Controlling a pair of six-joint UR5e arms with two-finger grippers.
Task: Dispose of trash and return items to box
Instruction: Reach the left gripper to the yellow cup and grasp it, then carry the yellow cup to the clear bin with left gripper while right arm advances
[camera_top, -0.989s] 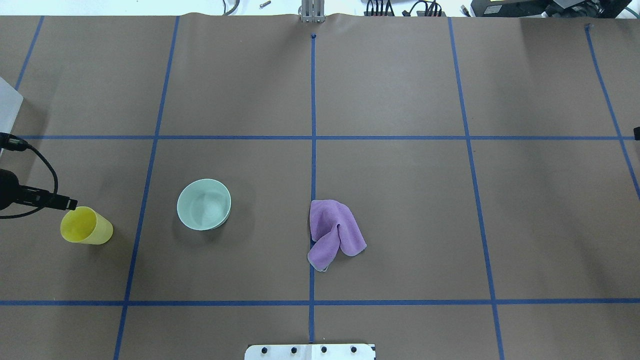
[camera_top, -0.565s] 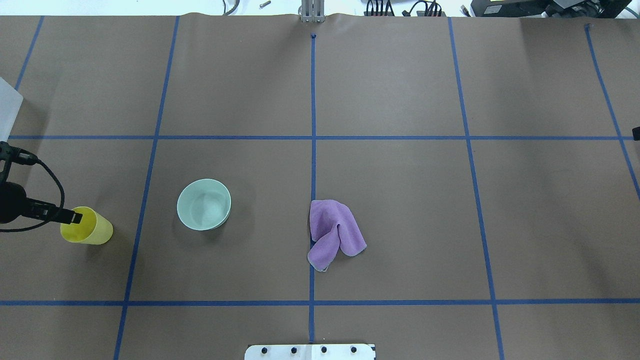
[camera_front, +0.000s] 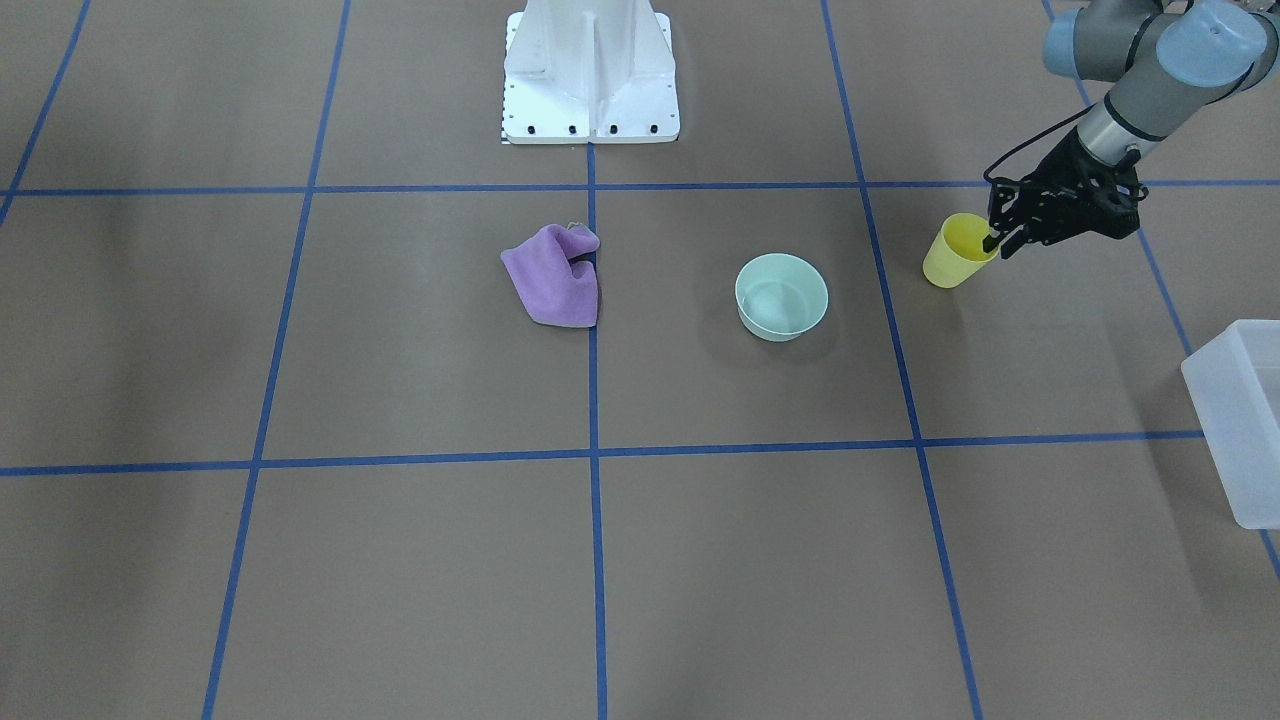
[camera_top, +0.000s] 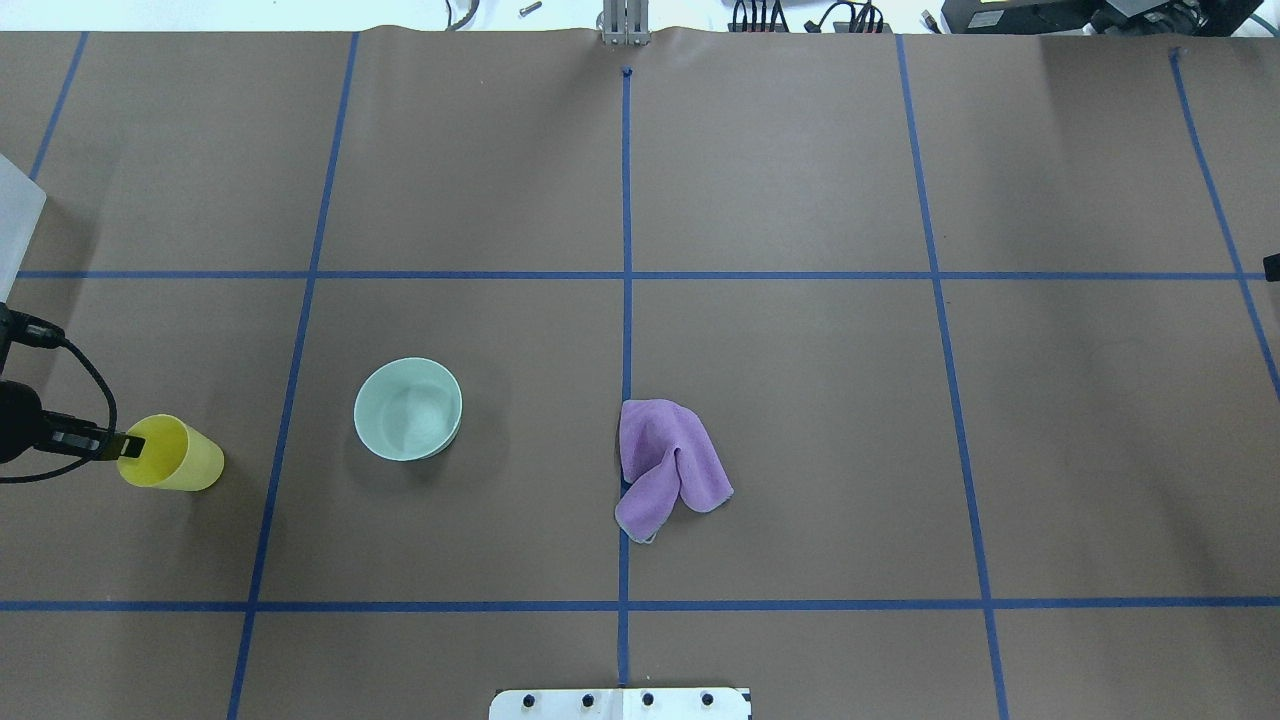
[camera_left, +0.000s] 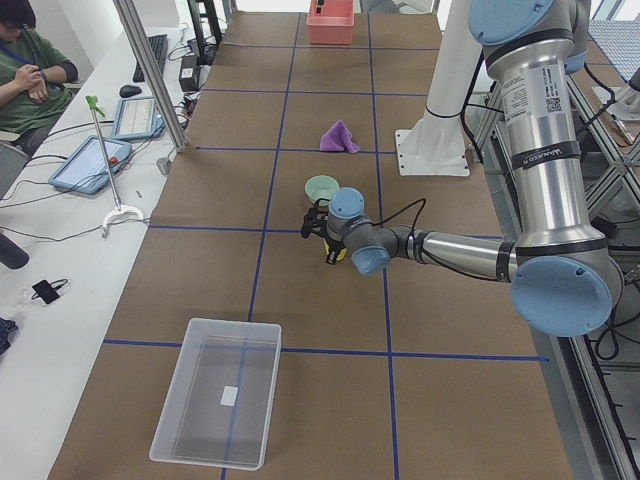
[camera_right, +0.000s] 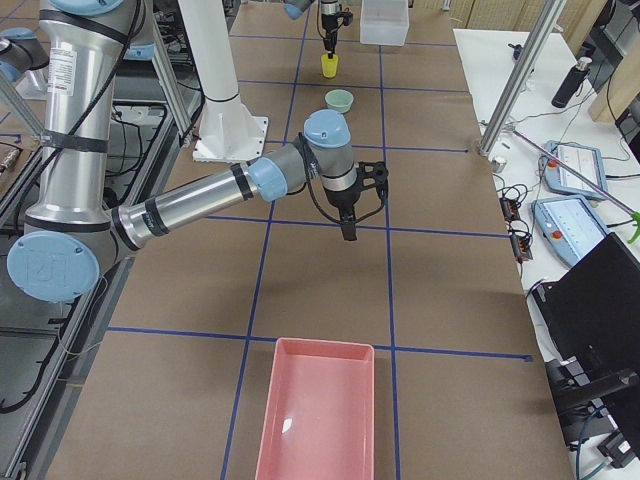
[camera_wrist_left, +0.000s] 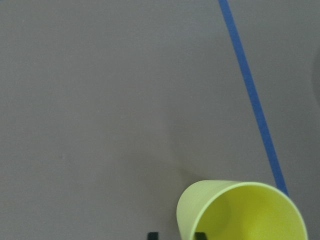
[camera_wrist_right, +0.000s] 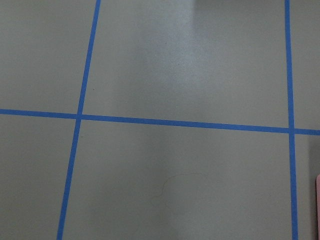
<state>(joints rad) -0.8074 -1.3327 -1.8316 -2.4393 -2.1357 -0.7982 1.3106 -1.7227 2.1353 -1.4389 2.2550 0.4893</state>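
Observation:
I should grab the yellow cup by its rim (camera_front: 981, 217) with my left gripper next. Then I should put the cup back in the box (camera_front: 1248, 420).
The yellow cup (camera_top: 180, 455) stands upright at the table's left; it also shows in the front view (camera_front: 955, 255) and the left wrist view (camera_wrist_left: 245, 212). My left gripper (camera_top: 128, 445) is low over its rim, jaws apart, one fingertip inside the cup and one outside the wall (camera_wrist_left: 176, 235). The mint-green bowl (camera_top: 408, 408) stands upright to the cup's right. The frosted box (camera_left: 215, 405) lies empty beyond the cup at the far left (camera_front: 1240, 420). My right gripper (camera_right: 348, 232) hangs over bare table far to the right; I cannot tell its jaws.
A crumpled purple cloth (camera_top: 665, 465) lies near the centre line. A pink bin (camera_right: 318, 415) sits at the table's right end. The white robot base (camera_front: 590, 70) stands at the near middle edge. Operators' desk with tablets (camera_left: 90, 160) runs along the far side.
My left gripper has moved toward the robot's side and come down onto the cup's rim, now straddling its wall. The cup, bowl and cloth have hardly moved.

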